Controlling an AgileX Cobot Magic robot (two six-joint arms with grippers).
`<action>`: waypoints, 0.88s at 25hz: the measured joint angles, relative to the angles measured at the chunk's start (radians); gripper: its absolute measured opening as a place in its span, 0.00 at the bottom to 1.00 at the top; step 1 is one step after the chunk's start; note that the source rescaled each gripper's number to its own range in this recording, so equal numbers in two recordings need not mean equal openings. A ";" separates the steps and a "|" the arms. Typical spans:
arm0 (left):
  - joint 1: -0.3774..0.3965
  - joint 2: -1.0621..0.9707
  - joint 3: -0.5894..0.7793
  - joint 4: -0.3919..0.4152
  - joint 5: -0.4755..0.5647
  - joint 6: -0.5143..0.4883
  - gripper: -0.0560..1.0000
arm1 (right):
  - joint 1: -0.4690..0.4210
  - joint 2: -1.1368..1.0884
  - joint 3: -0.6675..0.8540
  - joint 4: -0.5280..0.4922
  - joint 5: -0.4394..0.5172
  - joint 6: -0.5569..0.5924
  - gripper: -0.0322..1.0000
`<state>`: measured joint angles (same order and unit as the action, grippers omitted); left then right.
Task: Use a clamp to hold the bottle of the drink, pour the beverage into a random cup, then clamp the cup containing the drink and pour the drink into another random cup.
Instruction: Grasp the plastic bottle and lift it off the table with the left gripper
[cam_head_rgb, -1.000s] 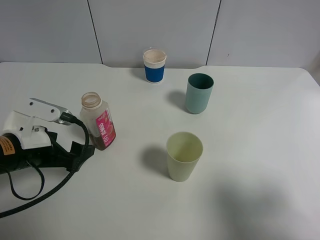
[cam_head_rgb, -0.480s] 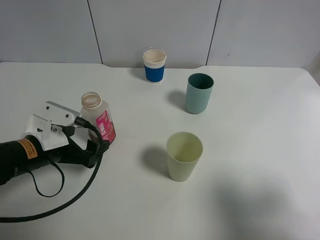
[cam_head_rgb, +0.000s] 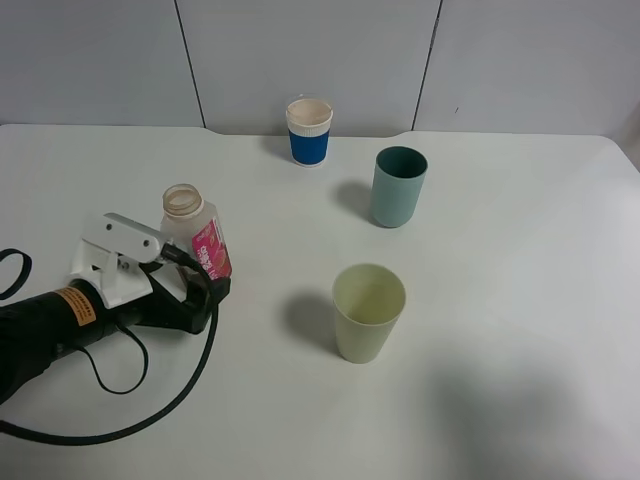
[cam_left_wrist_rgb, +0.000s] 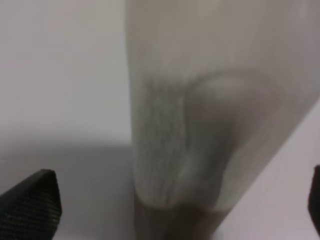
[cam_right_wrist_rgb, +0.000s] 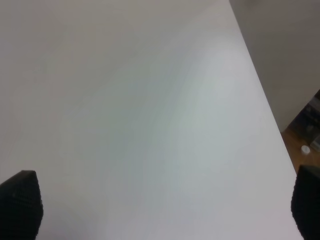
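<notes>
The left gripper grabs the bottle by its lower body (cam_head_rgb: 212, 268) next, which leaves the drink bottle's open neck (cam_head_rgb: 183, 201) free to pour the beverage.
The drink bottle (cam_head_rgb: 193, 232) stands upright and uncapped at the table's left, with a pink label and a little dark drink at the bottom. My left gripper (cam_head_rgb: 204, 291) is open, with its jaws on either side of the bottle's lower part. In the left wrist view the bottle (cam_left_wrist_rgb: 200, 115) fills the frame between the gripper's (cam_left_wrist_rgb: 172, 205) fingertips (cam_left_wrist_rgb: 30, 200). Three cups stand upright: a blue-and-white paper cup (cam_head_rgb: 309, 131) at the back, a teal cup (cam_head_rgb: 399, 186), and a pale yellow-green cup (cam_head_rgb: 369, 312) nearest the bottle. My right gripper (cam_right_wrist_rgb: 163, 202) is open over bare table and is out of the exterior view.
The left arm's black cable (cam_head_rgb: 150, 405) loops over the white table (cam_head_rgb: 500, 300) at the front left. A grey panelled wall runs behind the table. The right wrist view shows the table's edge (cam_right_wrist_rgb: 267, 112) with floor beyond.
My left gripper has moved right, toward the bottle, and its open jaws now stand on either side of the bottle's base. The bottle and cups have not moved.
</notes>
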<state>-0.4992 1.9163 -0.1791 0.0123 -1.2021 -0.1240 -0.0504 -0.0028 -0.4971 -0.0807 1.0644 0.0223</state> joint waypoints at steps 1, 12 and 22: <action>0.000 0.009 -0.008 0.001 0.000 0.000 0.97 | 0.000 0.000 0.000 0.000 0.000 0.000 1.00; 0.000 0.071 -0.102 0.012 -0.007 0.000 0.87 | 0.000 0.000 0.000 0.000 0.000 0.000 1.00; 0.000 0.072 -0.105 0.014 -0.007 0.000 0.16 | 0.000 0.000 0.000 0.000 0.000 0.000 1.00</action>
<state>-0.4992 1.9886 -0.2842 0.0258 -1.2088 -0.1240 -0.0504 -0.0028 -0.4971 -0.0807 1.0644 0.0223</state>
